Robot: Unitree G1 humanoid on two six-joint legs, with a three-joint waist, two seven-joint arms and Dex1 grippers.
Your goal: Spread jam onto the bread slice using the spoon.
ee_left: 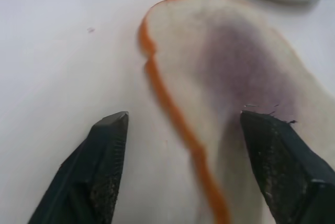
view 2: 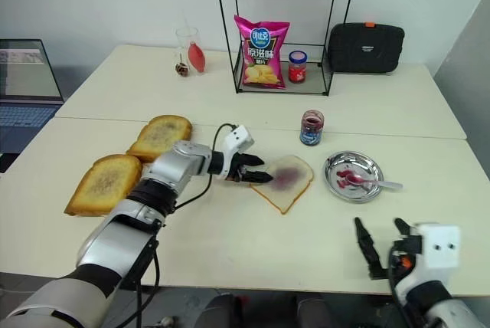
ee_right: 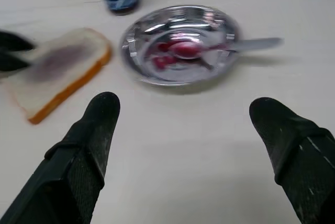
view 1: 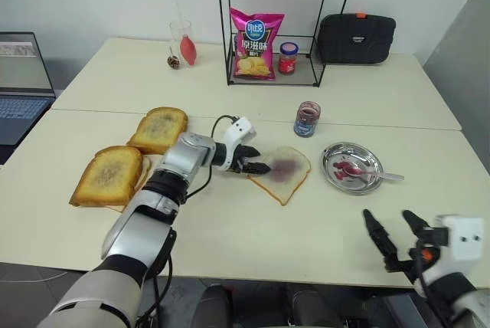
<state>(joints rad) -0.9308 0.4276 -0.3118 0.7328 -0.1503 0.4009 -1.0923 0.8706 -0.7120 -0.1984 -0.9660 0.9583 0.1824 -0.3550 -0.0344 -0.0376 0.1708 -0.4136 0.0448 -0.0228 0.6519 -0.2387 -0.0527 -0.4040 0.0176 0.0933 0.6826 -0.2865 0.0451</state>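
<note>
The right gripper grabs the spoon by its clean handle (view 1: 392,177) sticking out over the rim next, since red jam smears the spoon's bowl (view 1: 352,170).
The bread slice (view 1: 289,178) lies flat on the table with a purple smear of jam at its centre. My left gripper (view 1: 259,161) is open at the slice's left edge; in the left wrist view one finger (ee_left: 104,156) is over the bare table and the other (ee_left: 282,156) over the bread, with the crust between them. The spoon (view 1: 375,175) rests in the steel plate (view 1: 342,152), its bowl red-stained and its handle sticking out over the right rim. The jam jar (view 1: 307,119) stands behind the slice. My right gripper (view 1: 387,219) hangs open and empty near the table's front right edge.
Two toasted slices (view 1: 159,129) (view 1: 107,176) lie to the left of my left arm. At the back stand a wire rack (view 1: 227,29) with a chips bag (view 1: 256,44) and a blue-lidded jar (view 1: 288,58), a black case (view 1: 357,37) and a glass (view 1: 182,43). A laptop (view 1: 23,90) sits at far left.
</note>
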